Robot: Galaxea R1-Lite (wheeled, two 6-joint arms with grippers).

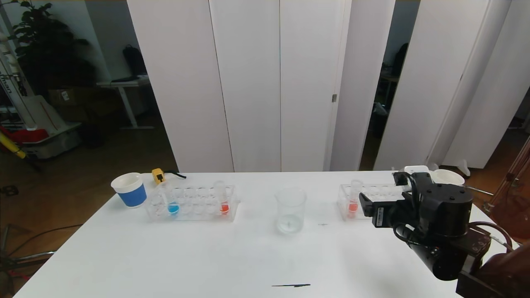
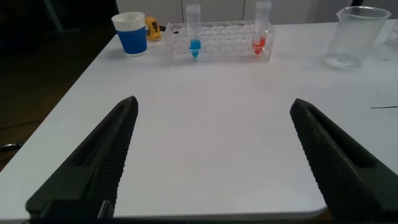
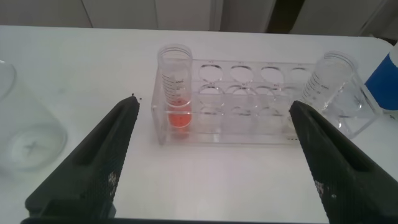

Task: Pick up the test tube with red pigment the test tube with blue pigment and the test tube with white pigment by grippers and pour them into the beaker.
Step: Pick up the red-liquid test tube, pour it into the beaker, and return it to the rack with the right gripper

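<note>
The lower half of the red tube is enclosed by the second rack, so my right gripper should next grab the tube by its upper part below the tube's rim [image 1: 356,188] [image 3: 176,76].
The test tube with blue pigment [image 1: 173,205] stands in the left clear rack [image 1: 192,215], and a tube with orange-red liquid [image 1: 224,203] stands near that rack's other end. The beaker [image 1: 290,209] stands mid-table. A second rack [image 1: 345,207] holds another orange-red tube [image 1: 353,203]. My right gripper [image 1: 365,205] is open just before this rack, with the red tube [image 3: 176,87] ahead of it. A clear graduated tube [image 3: 333,84] stands at the rack's far end; I cannot tell its contents. My left gripper [image 2: 213,102] is open above bare table, far short of the blue tube [image 2: 194,37].
A blue paper cup [image 1: 129,189] and a small yellow object [image 1: 158,175] sit at the table's far left. Another blue cup [image 3: 387,74] stands beyond the right rack. Its white rim [image 1: 447,177] shows behind my right arm. A dark streak [image 1: 291,285] marks the near table.
</note>
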